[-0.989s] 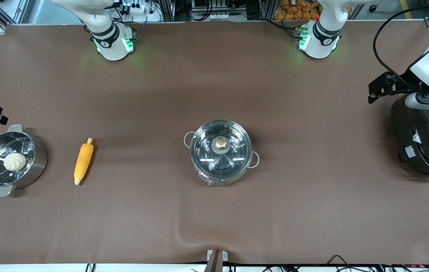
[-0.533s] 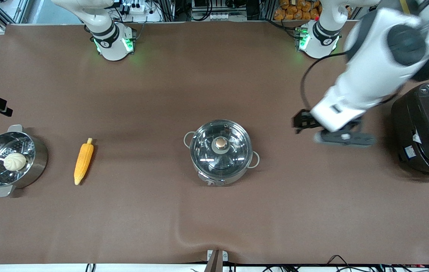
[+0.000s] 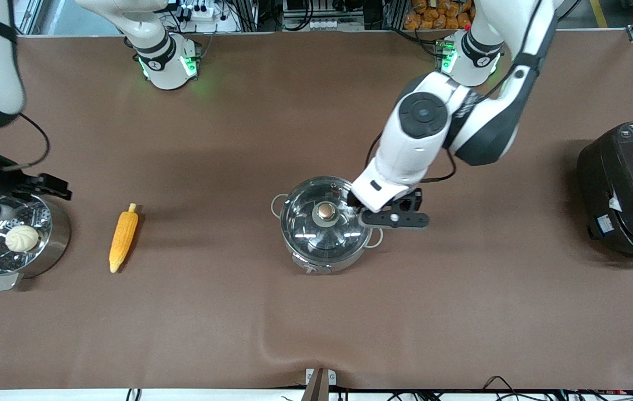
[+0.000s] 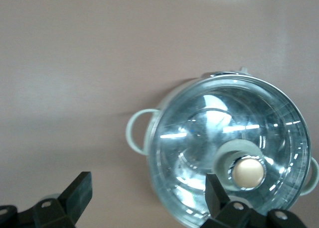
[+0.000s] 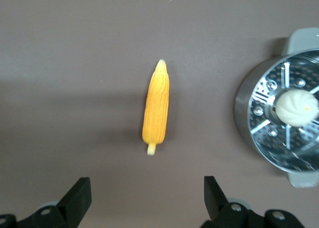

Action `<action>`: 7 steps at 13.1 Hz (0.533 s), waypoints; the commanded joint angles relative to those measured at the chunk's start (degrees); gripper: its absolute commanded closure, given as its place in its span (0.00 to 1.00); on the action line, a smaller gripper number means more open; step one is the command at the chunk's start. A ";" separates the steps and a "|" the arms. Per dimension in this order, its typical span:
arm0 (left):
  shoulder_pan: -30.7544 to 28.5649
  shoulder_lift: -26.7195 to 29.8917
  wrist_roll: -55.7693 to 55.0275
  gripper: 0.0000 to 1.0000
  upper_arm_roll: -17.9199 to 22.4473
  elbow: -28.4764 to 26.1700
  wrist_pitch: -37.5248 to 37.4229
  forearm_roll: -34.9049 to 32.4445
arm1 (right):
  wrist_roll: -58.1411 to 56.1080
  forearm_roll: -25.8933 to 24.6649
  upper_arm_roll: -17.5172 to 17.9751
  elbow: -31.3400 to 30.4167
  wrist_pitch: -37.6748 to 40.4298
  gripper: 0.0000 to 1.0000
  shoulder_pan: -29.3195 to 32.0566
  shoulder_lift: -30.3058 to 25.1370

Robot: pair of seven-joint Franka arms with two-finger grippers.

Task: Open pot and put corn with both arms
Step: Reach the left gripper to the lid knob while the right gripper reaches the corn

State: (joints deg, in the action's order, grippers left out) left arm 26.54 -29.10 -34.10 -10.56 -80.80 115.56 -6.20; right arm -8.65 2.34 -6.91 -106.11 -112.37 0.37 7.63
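The corn should go into the steel pot (image 3: 300,253), so my right gripper next needs to grab it by its thick end (image 3: 128,218) beside the stalk.
The steel pot (image 3: 300,253) stands mid-table with its glass lid (image 3: 344,236) on and the copper knob (image 3: 326,210) on top. My left gripper (image 3: 375,207) is open and empty, low over the pot's rim toward the left arm's end. In the left wrist view its gripper (image 4: 149,203) straddles the rim of the pot (image 4: 164,153), one fingertip (image 4: 215,195) beside the knob (image 4: 247,171). The corn (image 3: 123,238) lies on the table toward the right arm's end. My right gripper (image 3: 10,192) is open and empty above the table beside the steamer pot; its wrist view (image 5: 147,200) shows the corn (image 5: 156,106) ahead.
A steel steamer pot (image 3: 57,228) with a white bun (image 3: 22,238) stands at the right arm's end, beside the corn; it also shows in the right wrist view (image 5: 244,113). A big black rice cooker (image 3: 628,189) stands at the left arm's end.
My left arm swung from over the rice cooker to the pot's rim. My right arm came in over the table toward the corn. Pot and corn have not moved.
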 commanded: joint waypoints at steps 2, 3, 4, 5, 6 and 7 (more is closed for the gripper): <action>3.42 -5.52 -4.56 0.00 0.80 4.33 2.90 -3.19 | 0.47 -0.67 0.05 -10.69 -13.47 0.00 -0.37 3.41; 4.21 -6.05 -5.35 0.00 0.80 4.51 3.78 -3.46 | 0.65 -0.67 0.05 -10.70 -15.14 0.00 -0.19 6.67; 5.09 -6.58 -5.97 0.00 0.80 4.51 4.75 -3.64 | 0.65 -0.76 -0.04 -10.44 -17.77 0.00 -0.28 9.40; 5.97 -7.10 -6.41 0.00 0.89 4.51 5.54 -3.73 | 0.65 -0.76 -0.04 -10.35 -20.23 0.00 -0.54 12.03; 6.93 -7.80 -6.85 0.00 1.24 4.60 6.16 -4.25 | 0.74 -0.67 -0.04 -10.00 -22.52 0.00 -0.37 15.02; 8.68 -8.33 -7.73 0.00 2.46 4.68 6.69 -5.04 | 0.65 -0.67 -0.04 -9.91 -24.63 0.00 0.07 17.14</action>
State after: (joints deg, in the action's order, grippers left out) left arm 32.30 -35.64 -39.12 -10.02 -78.10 121.42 -8.57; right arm -8.63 2.22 -6.89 -117.70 -134.29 0.23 20.15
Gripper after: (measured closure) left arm 0.000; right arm 0.000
